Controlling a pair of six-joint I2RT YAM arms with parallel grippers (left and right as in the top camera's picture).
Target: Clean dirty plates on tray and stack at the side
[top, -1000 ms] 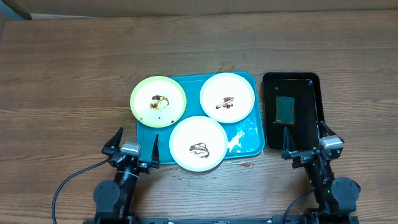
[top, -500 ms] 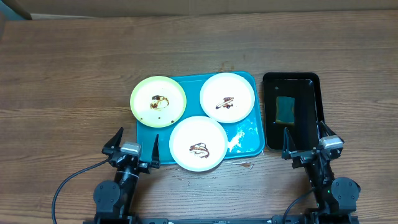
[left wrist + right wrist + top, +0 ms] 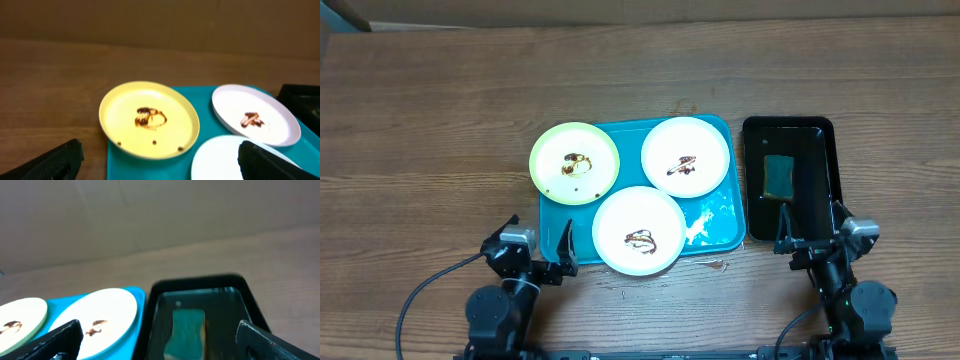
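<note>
My left gripper grabs the front white plate's rim (image 3: 595,238) (image 3: 194,167) next, on the side facing my left gripper, and the plate's smeared side stays free to clean.
Three plates with brown sauce smears lie on the turquoise tray (image 3: 720,225): a pale yellow-green plate (image 3: 574,163) overhanging its left rim, a white plate (image 3: 685,152) at the back right, and a white plate (image 3: 639,229) at the front. My left gripper (image 3: 531,247) is open and empty, near the table's front edge, left of the front plate. My right gripper (image 3: 817,237) is open and empty at the front end of the black tray (image 3: 820,135). The left wrist view shows the yellow-green plate (image 3: 148,118); the right wrist view shows the back white plate (image 3: 95,315).
A glossy black tray to the right of the turquoise tray holds water and a green sponge (image 3: 779,176), also in the right wrist view (image 3: 186,330). White smears mark the turquoise tray's front right part. Bare wooden table lies to the left and behind.
The left gripper has shifted slightly to the front and turned a little; the right gripper has barely moved. The plates and trays have not moved.
</note>
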